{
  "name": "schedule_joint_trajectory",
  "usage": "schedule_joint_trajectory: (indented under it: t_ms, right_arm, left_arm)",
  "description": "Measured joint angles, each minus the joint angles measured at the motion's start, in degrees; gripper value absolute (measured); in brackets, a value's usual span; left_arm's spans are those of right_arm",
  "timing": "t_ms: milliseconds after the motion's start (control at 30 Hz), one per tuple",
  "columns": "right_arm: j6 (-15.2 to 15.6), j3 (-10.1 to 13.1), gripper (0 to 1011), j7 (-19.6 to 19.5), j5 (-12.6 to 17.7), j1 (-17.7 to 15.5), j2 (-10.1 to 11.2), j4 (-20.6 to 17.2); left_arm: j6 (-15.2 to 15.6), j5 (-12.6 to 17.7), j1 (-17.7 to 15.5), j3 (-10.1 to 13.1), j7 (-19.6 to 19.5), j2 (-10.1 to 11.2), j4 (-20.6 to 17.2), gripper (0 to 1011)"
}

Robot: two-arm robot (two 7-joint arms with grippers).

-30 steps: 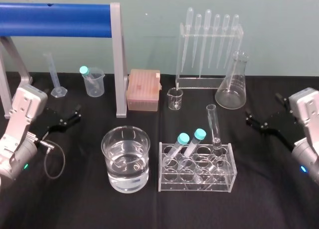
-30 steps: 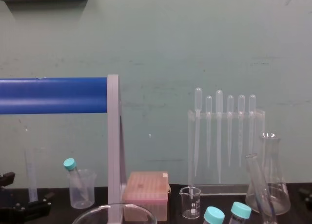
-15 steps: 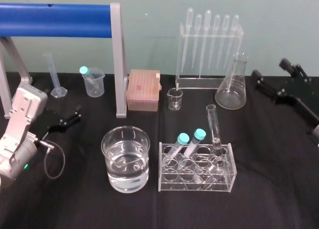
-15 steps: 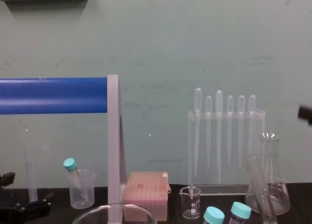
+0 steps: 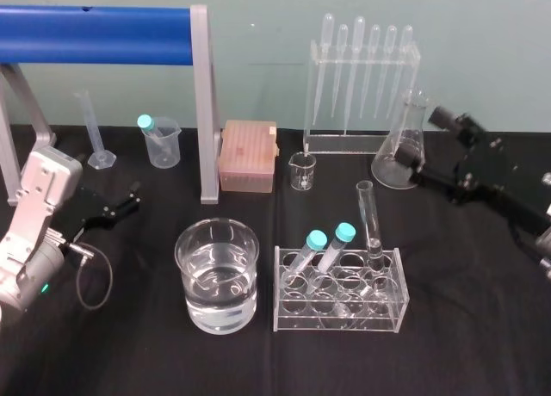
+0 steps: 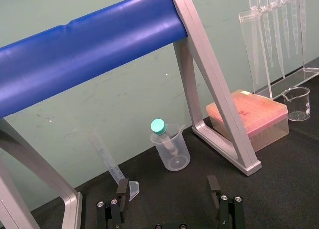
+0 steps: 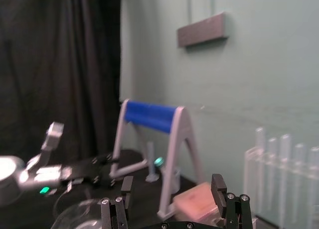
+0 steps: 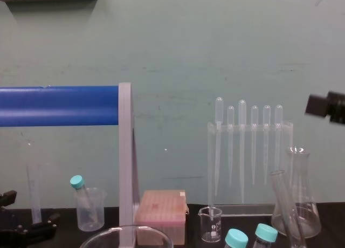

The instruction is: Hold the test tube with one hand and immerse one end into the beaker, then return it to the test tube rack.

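Next, the right gripper grabs the test tube (image 8: 284,202) just below the tube's rim (image 8: 280,182), since only its upper end is free of the rack.
The test tube (image 5: 368,213) stands upright in the back right corner of the clear test tube rack (image 5: 337,314), its rim free. In the chest view the test tube (image 8: 284,202) rises at the lower right. The beaker (image 5: 217,275), part full of water, sits left of the rack. My right gripper (image 5: 428,144) hovers open in front of the conical flask, up and to the right of the test tube, touching nothing. Its wrist view shows my right gripper (image 7: 172,184) with the fingers wide apart. My left gripper (image 5: 129,200) rests open and empty at the table's left; its wrist view shows my left gripper (image 6: 167,186).
Two teal-capped tubes (image 5: 331,245) lean in the rack. Behind stand a conical flask (image 5: 402,151), a pipette stand (image 5: 362,77), a small beaker (image 5: 302,170), a pink box (image 5: 248,155), a plastic cup (image 5: 161,142) and a graduated cylinder (image 5: 93,129). A blue-barred frame (image 5: 202,103) stands at the left.
My right arm has risen from the table's right edge and swung inward toward the flask and the test tube, staying open. The left arm has not moved.
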Motion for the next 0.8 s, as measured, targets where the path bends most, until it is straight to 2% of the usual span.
schedule_joint_trajectory:
  t_ms: [100, 333, 433, 800]
  right_arm:
    - [1.2, -1.8, 1004, 1.3, -1.3, 0.9, 0.7, 0.7]
    - [3.0, -4.5, 1004, 1.5, -4.2, 3.0, 0.8, 2.6]
    - [3.9, -5.9, 1004, 1.3, -5.8, 4.3, 0.6, 3.9]
    - [5.3, -8.6, 1004, 1.2, -8.1, 6.7, -0.7, 6.5]
  left_arm:
    - [0.0, 0.0, 0.0, 0.0, 0.0, 0.0, 0.0, 1000]
    - [0.0, 0.0, 0.0, 0.0, 0.0, 0.0, 0.0, 1000]
    - [0.0, 0.0, 0.0, 0.0, 0.0, 0.0, 0.0, 1000]
    - [0.0, 0.0, 0.0, 0.0, 0.0, 0.0, 0.0, 1000]
